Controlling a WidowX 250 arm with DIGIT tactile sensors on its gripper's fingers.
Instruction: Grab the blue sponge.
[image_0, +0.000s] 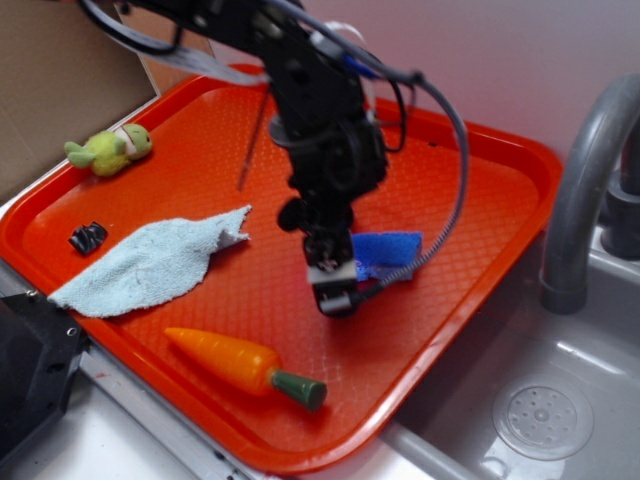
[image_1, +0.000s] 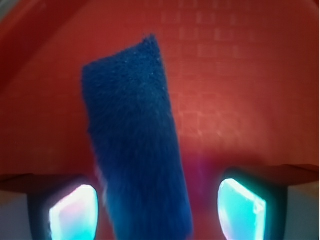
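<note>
The blue sponge's near end (image_1: 149, 210) is between my gripper's fingers, so my gripper needs to close on the blue sponge now.
The blue sponge (image_0: 388, 250) lies flat on the orange tray (image_0: 480, 190), right of the tray's middle. The black arm partly covers its left end. In the wrist view the blue sponge (image_1: 137, 150) runs lengthwise between my two glowing pads, close to the left pad (image_1: 75, 212) and a clear gap from the right pad (image_1: 240, 210). My gripper (image_1: 157, 212) is open and straddles the sponge's near end. From the exterior view the gripper (image_0: 335, 280) points down onto the tray beside the sponge.
A pale blue cloth rag (image_0: 150, 265) lies on the tray's left half, a toy carrot (image_0: 240, 365) near the front edge. A green plush toy (image_0: 110, 150) and a small black clip (image_0: 88, 237) sit at the left. A grey faucet (image_0: 585, 190) and sink (image_0: 540, 420) are at the right.
</note>
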